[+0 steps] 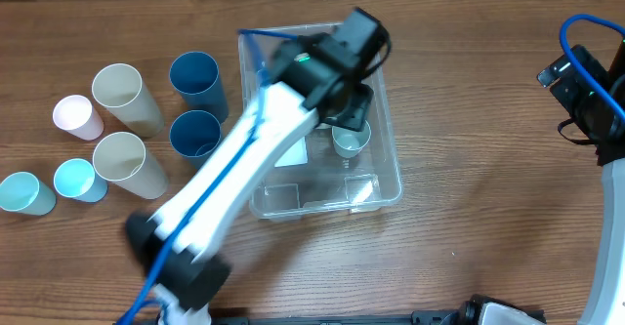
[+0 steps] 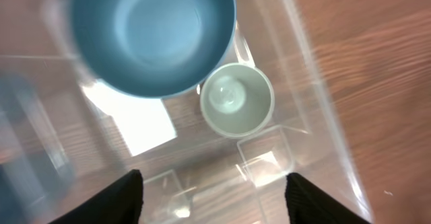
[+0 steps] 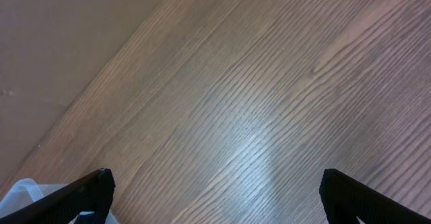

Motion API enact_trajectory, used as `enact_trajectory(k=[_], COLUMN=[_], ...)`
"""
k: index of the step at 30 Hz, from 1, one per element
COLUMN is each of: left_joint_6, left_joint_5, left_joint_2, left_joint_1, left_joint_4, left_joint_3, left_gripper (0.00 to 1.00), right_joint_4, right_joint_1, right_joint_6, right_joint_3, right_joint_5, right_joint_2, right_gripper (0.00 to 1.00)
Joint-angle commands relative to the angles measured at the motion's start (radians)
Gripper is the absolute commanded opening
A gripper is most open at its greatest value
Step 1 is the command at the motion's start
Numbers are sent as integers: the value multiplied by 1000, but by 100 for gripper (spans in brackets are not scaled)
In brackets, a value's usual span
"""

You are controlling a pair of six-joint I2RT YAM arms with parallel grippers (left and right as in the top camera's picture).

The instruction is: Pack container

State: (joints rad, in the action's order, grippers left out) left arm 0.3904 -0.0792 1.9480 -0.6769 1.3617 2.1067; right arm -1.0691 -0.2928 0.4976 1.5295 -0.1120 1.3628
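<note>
My left gripper picks up the pink cup by its rim [image 1: 67, 106] next. The pink cup's base stays free to pack into the small pale grey cup [image 1: 350, 142] in the clear container.
The clear rectangular container [image 1: 391, 174] stands mid-table, with a white label [image 2: 141, 124] on its bottom. A pale grey cup [image 1: 350, 142] stands upright inside it near the right wall. In the left wrist view [image 2: 237, 99] a larger blue cup [image 2: 155, 35] sits beside it inside the container [image 2: 326, 109]. In the overhead view my arm hides this blue cup. My left gripper [image 2: 212, 204] is above the container [image 1: 354, 96], open and empty. My right gripper [image 3: 215, 197] is open and empty over bare wood at the far right.
Left of the container stand loose cups: two dark blue [image 1: 198, 81] [image 1: 195, 135], two beige [image 1: 125, 96] [image 1: 127, 161], one pink [image 1: 76, 117], two light blue [image 1: 78, 179] [image 1: 24, 192]. The right arm [image 1: 591, 96] is by the table's right edge.
</note>
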Motion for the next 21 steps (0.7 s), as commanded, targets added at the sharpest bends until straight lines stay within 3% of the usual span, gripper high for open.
enact_trajectory(k=[1, 4, 8, 11, 14, 17, 21], left_joint_6=[6, 45, 69, 109, 103, 81, 30], left_joint_5=[-164, -277, -327, -255, -113, -57, -3], left_joint_2=[-200, -308, -423, -456, -420, -321, -107], left_joint_1=[55, 166, 478, 791, 1077, 1205, 1263], left_joint_4=[76, 182, 309, 309, 252, 206, 110], left_joint_3=[31, 31, 31, 31, 8, -3, -3], left_gripper=[71, 74, 75, 83, 84, 82, 77], right_joint_4=[4, 4, 4, 4, 4, 4, 4], right_joint_1=[0, 0, 0, 0, 0, 0, 0], right_joint_6=[5, 5, 5, 5, 5, 5, 5], right_joint_3=[10, 10, 10, 10, 10, 10, 10], right_joint_5=[-11, -11, -11, -11, -11, -11, -11], right_joint_2=[-4, -4, -4, -4, -4, -4, -4], right_gripper=[100, 100, 100, 100, 100, 100, 100])
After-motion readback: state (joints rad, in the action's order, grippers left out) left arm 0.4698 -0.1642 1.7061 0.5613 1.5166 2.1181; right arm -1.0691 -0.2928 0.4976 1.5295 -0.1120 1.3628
